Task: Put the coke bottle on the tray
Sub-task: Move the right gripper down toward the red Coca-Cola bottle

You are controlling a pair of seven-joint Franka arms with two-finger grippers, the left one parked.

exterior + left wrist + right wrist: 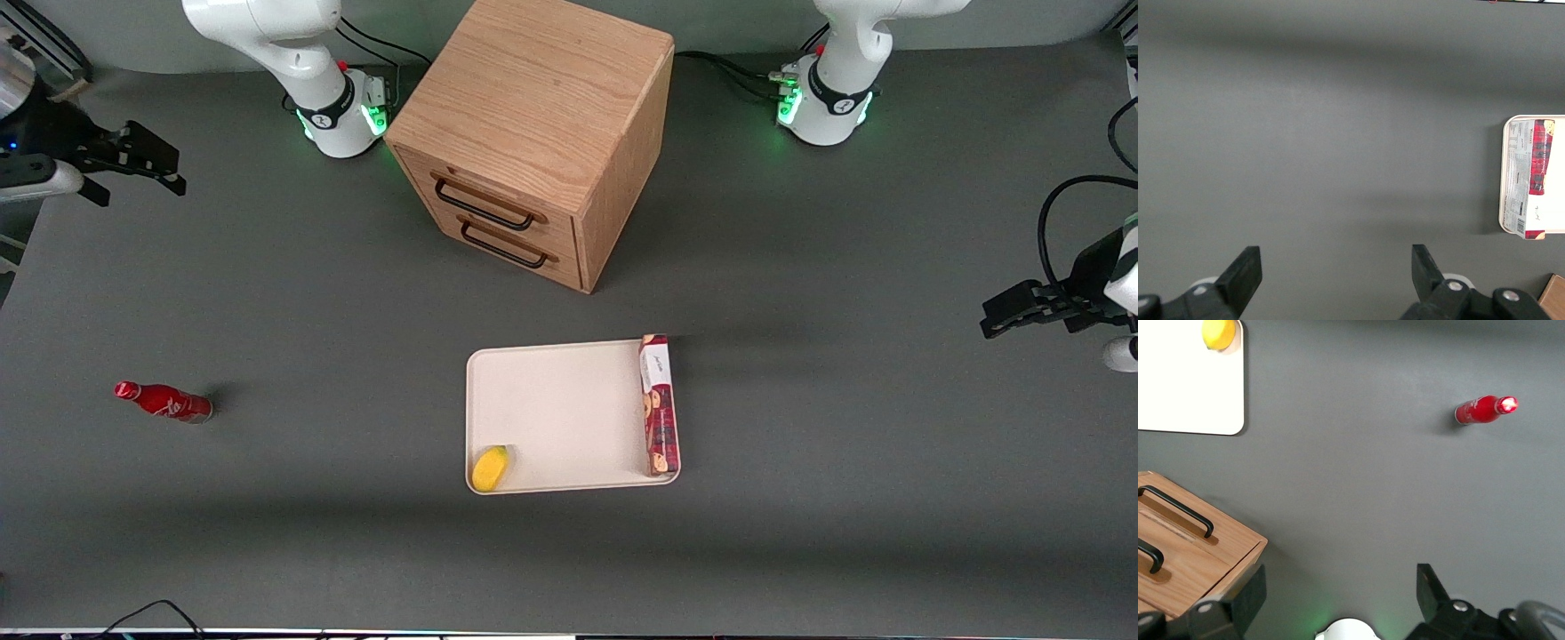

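Note:
I should next grab the coke bottle by its red cap [127, 390] with my gripper. Then I should put the bottle on the cream-white tray [560, 400].
The coke bottle [163, 402] is small, glossy red with a red cap. It stands on the grey table toward the working arm's end, well apart from the tray, and also shows in the right wrist view [1481, 410]. The cream-white tray [560, 400] lies near the table's middle, nearer the front camera than the cabinet; one of its corners shows in the right wrist view [1191, 393]. My gripper [142, 167] hangs high over the working arm's end of the table, farther from the front camera than the bottle. It is open and empty [1338, 587].
A yellow fruit [491, 468] lies in a tray corner near the front camera. A long red cookie box [660, 404] lies along the tray's edge toward the parked arm. A wooden two-drawer cabinet [533, 133] stands between the arm bases.

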